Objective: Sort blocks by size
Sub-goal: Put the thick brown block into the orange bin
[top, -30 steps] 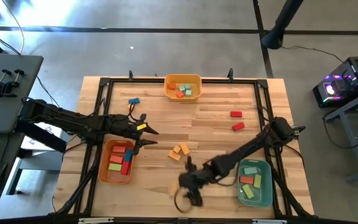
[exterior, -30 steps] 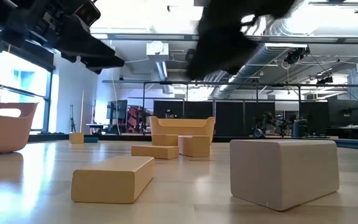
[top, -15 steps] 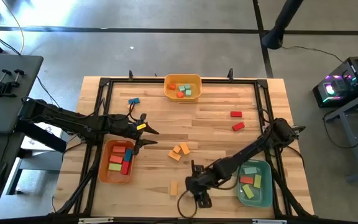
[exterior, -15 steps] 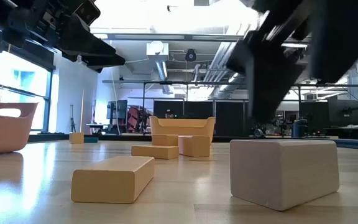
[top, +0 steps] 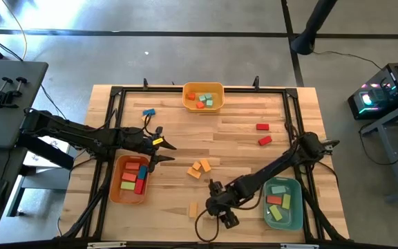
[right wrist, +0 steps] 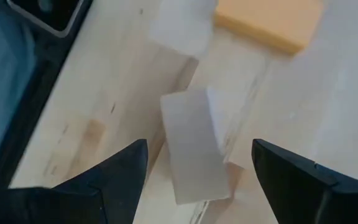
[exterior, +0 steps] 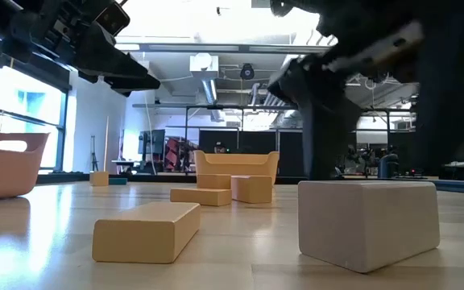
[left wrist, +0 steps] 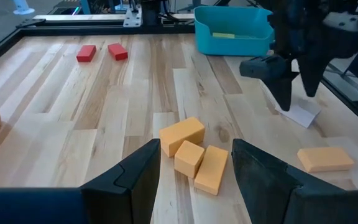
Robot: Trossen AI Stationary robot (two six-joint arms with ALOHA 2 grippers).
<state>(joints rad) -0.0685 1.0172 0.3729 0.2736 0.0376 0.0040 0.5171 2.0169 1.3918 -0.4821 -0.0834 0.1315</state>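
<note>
My right gripper should go down before closing, its fingers are above the pale block (right wrist: 192, 155).
A pale block (right wrist: 192, 155) lies flat on the table near its front edge; it also shows in the low view (exterior: 369, 221). My right gripper (right wrist: 199, 148) hangs over it, open and pointing steeply down. One finger is on each side of the block, and neither touches it. An orange bar (top: 193, 209) lies flat just left of it. Three orange blocks (left wrist: 194, 154) lie bunched mid-table. My left gripper (left wrist: 194, 177) is open and holds nothing, above the table by the orange bin (top: 130, 178).
Two red blocks (top: 263, 133) lie at the right and a blue one (top: 148, 112) at the far left. A yellow bin (top: 204, 95) at the far edge and a teal bin (top: 283, 202) at the near right hold blocks. A black frame (top: 292, 117) rims the table.
My right gripper has come down over the pale block near the table's front edge. Its wrist has rolled and tipped more steeply downward. The blocks have stayed where they were.
</note>
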